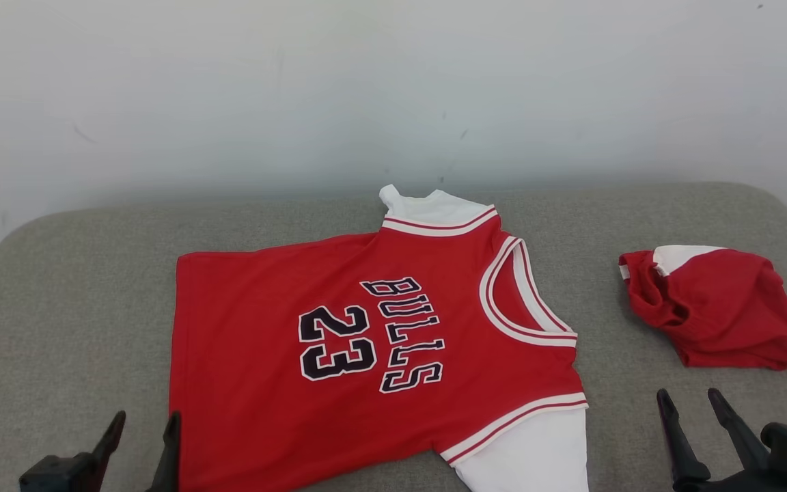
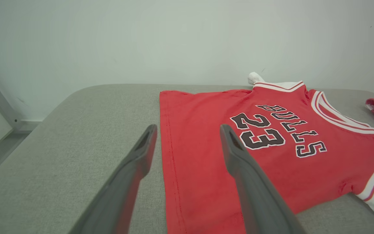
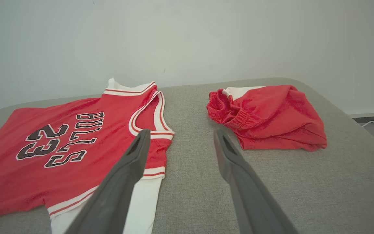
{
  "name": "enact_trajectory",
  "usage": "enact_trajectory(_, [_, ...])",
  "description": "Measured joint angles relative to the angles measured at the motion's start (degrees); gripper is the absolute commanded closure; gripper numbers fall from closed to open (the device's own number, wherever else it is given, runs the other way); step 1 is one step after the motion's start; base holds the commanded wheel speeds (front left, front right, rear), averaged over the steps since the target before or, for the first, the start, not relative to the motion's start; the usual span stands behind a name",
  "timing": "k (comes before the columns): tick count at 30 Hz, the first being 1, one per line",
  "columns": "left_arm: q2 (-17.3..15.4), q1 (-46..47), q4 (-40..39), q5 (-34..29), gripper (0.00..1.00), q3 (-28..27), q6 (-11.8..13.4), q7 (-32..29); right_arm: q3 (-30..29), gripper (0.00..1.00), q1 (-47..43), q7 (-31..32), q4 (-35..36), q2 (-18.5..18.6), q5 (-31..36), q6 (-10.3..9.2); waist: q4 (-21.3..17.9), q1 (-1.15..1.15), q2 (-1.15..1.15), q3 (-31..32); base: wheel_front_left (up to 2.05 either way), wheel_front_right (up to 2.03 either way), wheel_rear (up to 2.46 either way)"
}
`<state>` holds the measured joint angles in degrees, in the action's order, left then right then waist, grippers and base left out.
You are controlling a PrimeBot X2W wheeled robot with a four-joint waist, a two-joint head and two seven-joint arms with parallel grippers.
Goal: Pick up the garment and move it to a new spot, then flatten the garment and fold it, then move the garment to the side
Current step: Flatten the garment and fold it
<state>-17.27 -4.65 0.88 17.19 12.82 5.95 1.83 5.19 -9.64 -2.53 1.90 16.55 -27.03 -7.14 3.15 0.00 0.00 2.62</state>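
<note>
My right gripper is to grab that sleeve's edge (image 1: 581, 455) on the spread jersey next, because the near white sleeve sticks out opposite the hem (image 1: 182, 361).
A red jersey-style garment (image 1: 366, 342) with white sleeves, "BULLS 23" printed on it, lies spread flat on the grey padded table (image 1: 65, 287), neck toward the right. My left gripper (image 1: 145, 418) is open at the lower left, right by the garment's bottom hem. In the left wrist view the garment (image 2: 271, 136) lies ahead, the hem running between the open left gripper (image 2: 188, 130) fingers. My right gripper (image 1: 688, 394) is open at the lower right, apart from the garment. The right wrist view has the garment (image 3: 60, 146) to the left of the open right gripper (image 3: 180, 135).
A bunched red garment with a white patch (image 1: 714, 307) lies on the table's right part, just beyond my right gripper; it also sits at right in the right wrist view (image 3: 268, 117). A white wall (image 1: 393, 89) stands directly behind the table. The table's rounded edges fall off at left and right.
</note>
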Motion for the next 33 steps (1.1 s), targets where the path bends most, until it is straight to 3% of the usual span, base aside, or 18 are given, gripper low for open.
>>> enact_trajectory(11, [-0.6,-0.1,6.5,6.5,0.0,1.9,-5.0,-9.7,3.1,0.0,-0.6,7.5,-2.3,0.0,-1.0,0.01,1.3,0.0,0.0,-1.3,0.0,0.0,0.0])
enact_trajectory(22, [-1.1,0.9,11.9,9.6,0.0,1.9,-7.1,-16.1,7.0,0.0,0.0,14.5,-5.7,-0.4,-1.1,0.02,2.3,0.0,0.0,-3.4,0.0,0.0,0.0])
enact_trajectory(33, [0.1,5.4,17.2,10.7,0.0,2.5,-8.5,-18.5,9.0,0.0,2.3,19.2,-10.0,-1.7,-1.1,0.02,2.7,0.0,0.0,-5.1,0.0,0.0,0.0])
